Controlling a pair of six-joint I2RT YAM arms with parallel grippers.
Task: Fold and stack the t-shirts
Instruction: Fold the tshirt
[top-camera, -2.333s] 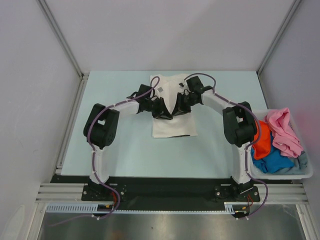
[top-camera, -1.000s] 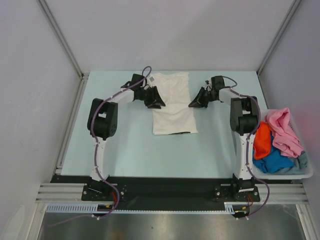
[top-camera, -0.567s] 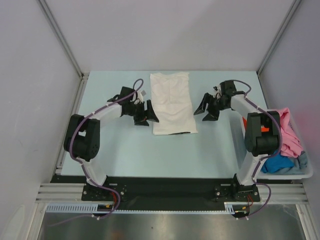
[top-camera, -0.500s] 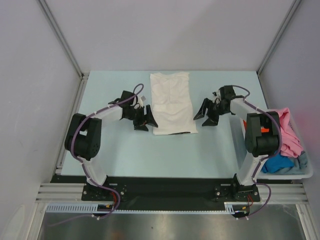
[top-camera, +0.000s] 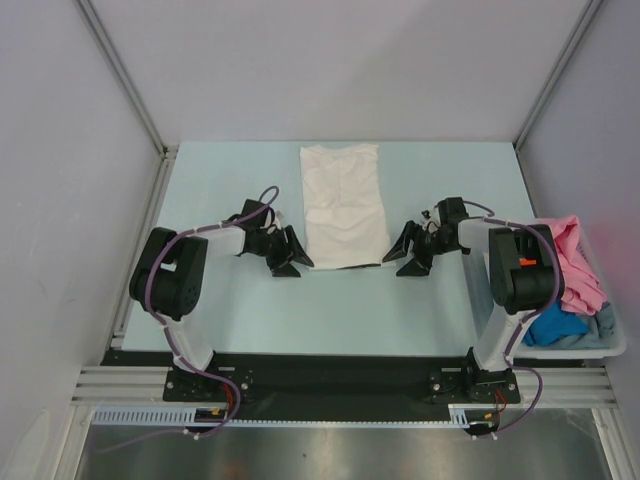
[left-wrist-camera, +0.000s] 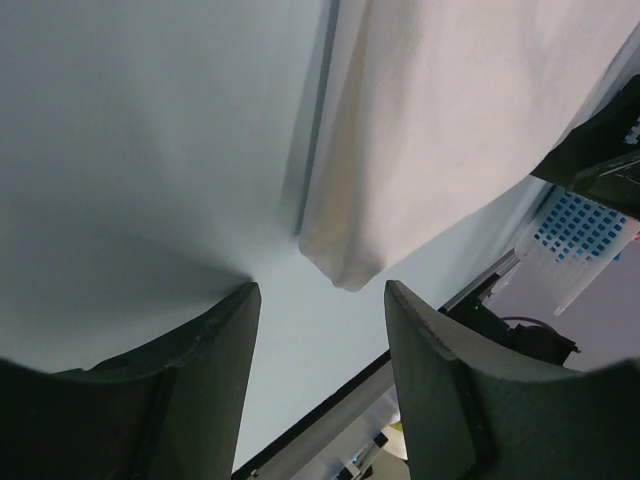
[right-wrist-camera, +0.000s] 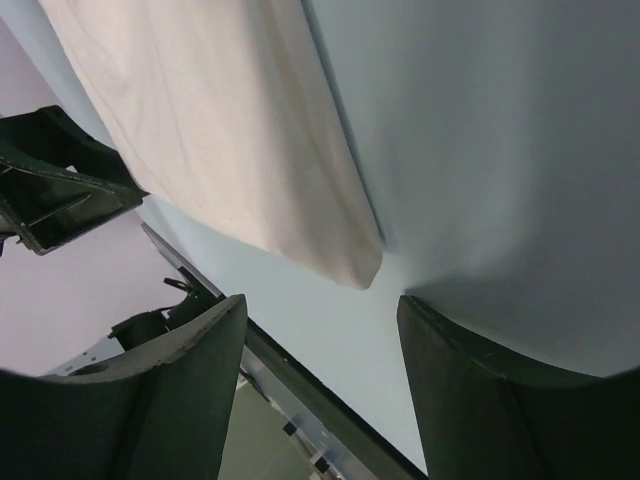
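I will grab the white t-shirt's near corner (top-camera: 390, 262) (right-wrist-camera: 360, 268) with my right gripper next, opposite my left gripper's corner, to fold the t-shirt's near end over evenly.
A white t-shirt (top-camera: 345, 205), folded into a long narrow strip, lies flat in the middle of the table. My left gripper (top-camera: 294, 262) is low beside its near left corner, open and holding nothing. The left wrist view shows that corner (left-wrist-camera: 345, 265) just ahead of the gap in the gripper (left-wrist-camera: 322, 335). My right gripper (top-camera: 399, 260) mirrors it at the near right corner, open too. That corner (right-wrist-camera: 350, 262) lies just beyond the right gripper (right-wrist-camera: 322, 345). Pink (top-camera: 577, 268), bright blue (top-camera: 552, 326) and grey-blue (top-camera: 606, 322) t-shirts are heaped in the bin.
The pale plastic bin (top-camera: 572, 351) stands at the table's right edge, partly behind the right arm's elbow (top-camera: 520, 275). White walls with metal frame posts (top-camera: 125, 85) close in the table on three sides. A black rail (top-camera: 340, 375) carries both arm bases.
Both grippers have moved apart from over the shirt's middle to its near corners and lowered to the table. The shirt has not moved in the last second.
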